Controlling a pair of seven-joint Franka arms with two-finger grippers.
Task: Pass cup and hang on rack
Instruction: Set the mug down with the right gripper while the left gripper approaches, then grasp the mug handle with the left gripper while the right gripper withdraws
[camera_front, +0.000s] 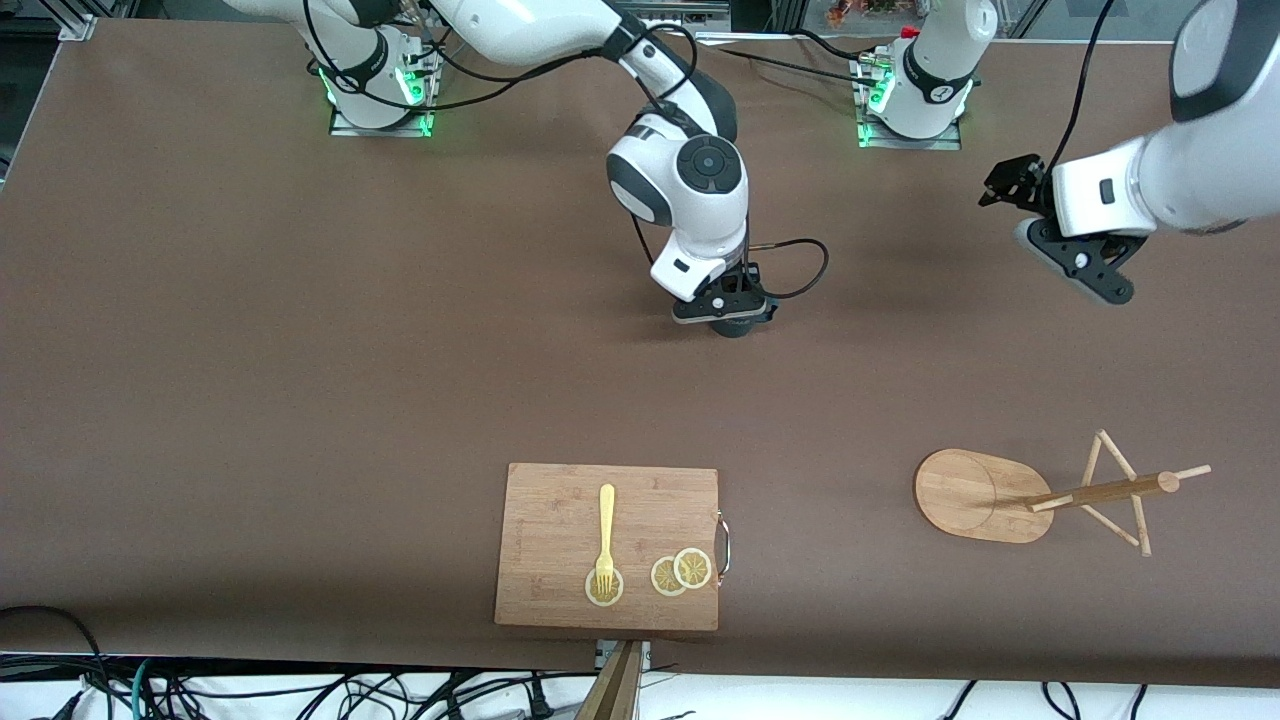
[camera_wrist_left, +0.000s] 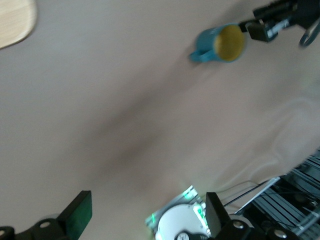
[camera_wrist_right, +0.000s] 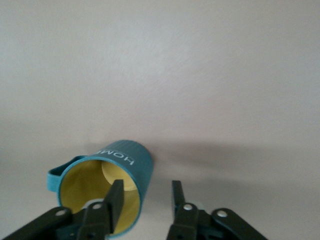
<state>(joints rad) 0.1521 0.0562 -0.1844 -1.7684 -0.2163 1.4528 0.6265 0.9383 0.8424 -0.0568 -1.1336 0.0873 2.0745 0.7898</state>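
The teal cup should hang on the wooden rack, so the left gripper needs to grab it by its handle next.
The teal cup with a yellowish inside stands upright mid-table, its mouth facing my right gripper. In the front view only a dark sliver of the cup shows under the right hand. My right gripper is open and straddles the cup's wall, one finger inside the mouth and one outside. The left wrist view shows the cup with its handle pointing away from the right gripper. My left gripper is open and empty, up in the air at the left arm's end. The wooden rack stands nearer the front camera.
A rectangular wooden cutting board with a yellow fork and lemon slices lies near the front edge. The rack's pegs stick out round its pole. The rack's base shows at a corner of the left wrist view.
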